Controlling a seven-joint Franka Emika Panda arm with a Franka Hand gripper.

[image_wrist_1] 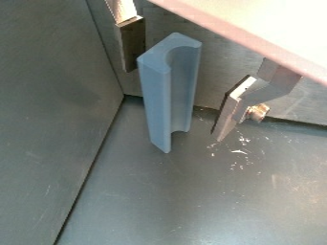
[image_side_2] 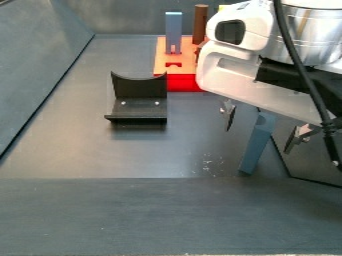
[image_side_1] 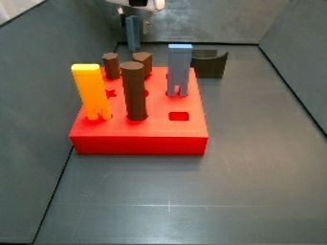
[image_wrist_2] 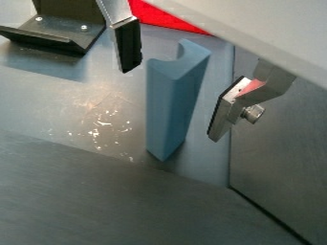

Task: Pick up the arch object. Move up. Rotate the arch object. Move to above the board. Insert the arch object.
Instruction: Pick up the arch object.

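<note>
My gripper takes hold of the arch object by its notched upper end next, to lift and rotate it for the board (image_side_1: 141,134).
The arch object (image_wrist_1: 170,91) is a tall blue-grey block standing upright on the dark floor, with a curved hollow running down its whole side. My gripper (image_wrist_1: 179,96) straddles it, open, one silver finger (image_wrist_1: 128,43) on each side and a gap showing at both. The same shows from the other side (image_wrist_2: 173,96). In a side view the gripper (image_side_1: 133,19) hangs over the arch object (image_side_1: 133,36) behind the red board (image_side_1: 141,134). In another side view the arch object (image_side_2: 254,145) stands under the gripper (image_side_2: 257,125), well in front of the board (image_side_2: 171,65).
On the board stand a yellow two-legged block (image_side_1: 90,91), brown pegs (image_side_1: 136,91) and a second blue-grey two-legged block (image_side_1: 179,72). The dark fixture (image_side_2: 134,98) sits on the floor beside the board. Grey walls enclose the floor.
</note>
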